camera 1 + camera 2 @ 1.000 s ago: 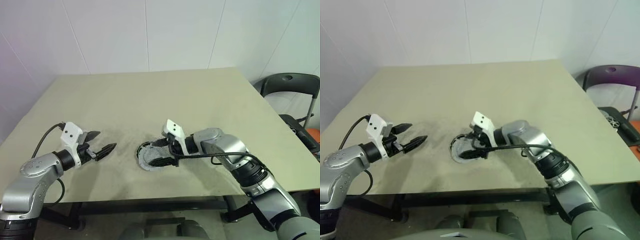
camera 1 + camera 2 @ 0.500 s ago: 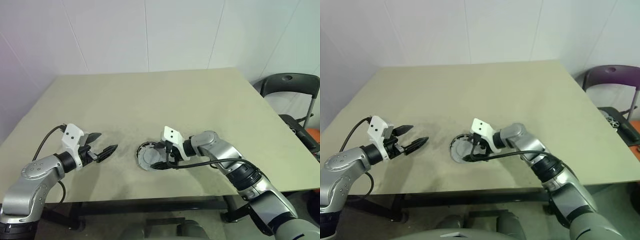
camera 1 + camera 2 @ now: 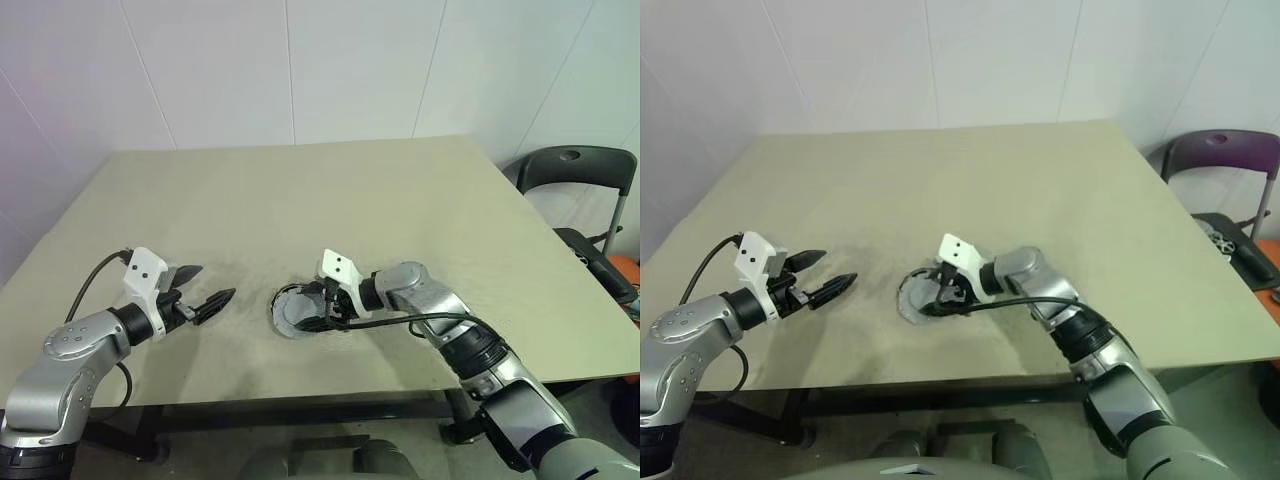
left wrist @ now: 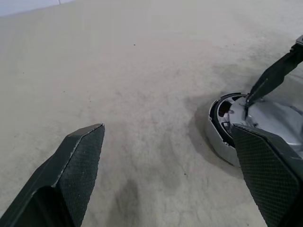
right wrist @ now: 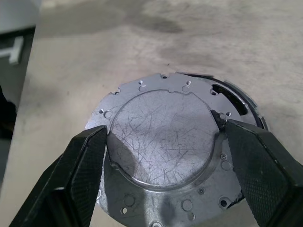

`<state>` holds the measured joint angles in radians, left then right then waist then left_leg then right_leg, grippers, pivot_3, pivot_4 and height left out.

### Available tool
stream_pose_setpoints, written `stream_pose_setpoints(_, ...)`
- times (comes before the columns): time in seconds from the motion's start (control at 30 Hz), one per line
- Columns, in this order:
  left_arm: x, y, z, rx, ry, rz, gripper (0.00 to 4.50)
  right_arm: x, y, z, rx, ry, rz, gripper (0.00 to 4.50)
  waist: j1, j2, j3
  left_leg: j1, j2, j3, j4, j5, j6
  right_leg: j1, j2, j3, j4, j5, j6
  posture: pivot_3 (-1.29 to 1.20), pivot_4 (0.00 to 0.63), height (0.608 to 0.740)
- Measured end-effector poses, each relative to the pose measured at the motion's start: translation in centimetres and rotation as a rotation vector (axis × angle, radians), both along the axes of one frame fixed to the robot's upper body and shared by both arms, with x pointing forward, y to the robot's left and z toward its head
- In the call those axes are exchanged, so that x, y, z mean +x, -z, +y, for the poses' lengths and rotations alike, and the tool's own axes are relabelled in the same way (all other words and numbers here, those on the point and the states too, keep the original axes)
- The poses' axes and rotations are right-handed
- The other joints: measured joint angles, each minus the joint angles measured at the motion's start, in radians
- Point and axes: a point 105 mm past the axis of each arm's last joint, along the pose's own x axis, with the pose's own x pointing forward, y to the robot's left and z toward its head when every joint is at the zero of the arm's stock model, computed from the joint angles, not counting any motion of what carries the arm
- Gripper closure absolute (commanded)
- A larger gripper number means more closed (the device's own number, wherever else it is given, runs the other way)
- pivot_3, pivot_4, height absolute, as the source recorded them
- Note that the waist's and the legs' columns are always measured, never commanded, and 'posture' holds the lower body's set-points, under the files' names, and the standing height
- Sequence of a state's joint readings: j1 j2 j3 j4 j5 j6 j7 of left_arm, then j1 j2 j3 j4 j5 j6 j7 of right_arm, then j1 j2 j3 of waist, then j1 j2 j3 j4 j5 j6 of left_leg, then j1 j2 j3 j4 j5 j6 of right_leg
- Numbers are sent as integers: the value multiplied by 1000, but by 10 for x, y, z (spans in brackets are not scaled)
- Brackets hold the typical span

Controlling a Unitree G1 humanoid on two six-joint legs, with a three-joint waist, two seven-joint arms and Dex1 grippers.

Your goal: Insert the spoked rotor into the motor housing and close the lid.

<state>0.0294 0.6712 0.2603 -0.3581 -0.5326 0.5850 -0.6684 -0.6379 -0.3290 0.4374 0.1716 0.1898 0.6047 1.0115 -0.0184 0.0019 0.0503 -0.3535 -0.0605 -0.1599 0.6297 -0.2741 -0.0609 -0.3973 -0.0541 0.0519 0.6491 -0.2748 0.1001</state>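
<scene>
My right gripper already holds the lid by its raised round centre [image 3: 299,308], since the lid's notched outer edge spreads wider than the open fingers.
The dull grey lid [image 5: 161,137] with its notched edge lies on the motor housing [image 5: 236,97], shifted a little, so a dark crescent of the housing's rim shows at one side. The housing's silvery wall [image 4: 218,135] stands on the table [image 3: 300,200] near its front middle. The spoked rotor is hidden. My right gripper [image 3: 315,308] reaches in from the right, low over the lid [image 3: 293,312]. It is closed on the lid, and its fingertips [image 5: 94,142] grip the lid's raised round centre. My left gripper [image 3: 215,282] hovers open and empty a hand's width to the left of the housing.
The beige table's front edge [image 3: 300,395] runs just below both arms. A dark chair [image 3: 575,170] stands off the table's right side. A white wall closes the back. Dark smudges mark the tabletop [image 4: 156,146] between the left gripper and the housing.
My right gripper has sunk slightly onto the lid and its fingers have narrowed a little. The lid, tilted a second ago, now lies flatter on the housing. The left arm is still.
</scene>
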Motion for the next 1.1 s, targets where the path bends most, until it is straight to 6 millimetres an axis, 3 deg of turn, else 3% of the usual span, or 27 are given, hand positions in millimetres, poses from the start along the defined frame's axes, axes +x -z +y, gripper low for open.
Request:
stream_pose_setpoints(0.43, 0, 0, 0, -3, 0, -1, 1, 9, -6, 1, 42, 76, 20, 918, 1, 0, 0, -1, 0, 0, 0, 0, 0, -1, 0, 0, 0, 0, 0, 0, 0, 740)
stream_pose_setpoints(1.1, 0, 0, -2, -3, 4, -13, 1, 18, 1, 10, -33, 83, -65, 918, 0, 0, 0, -1, 0, 0, 0, 0, 0, -1, 1, 0, 0, 0, -1, 0, 0, 740)
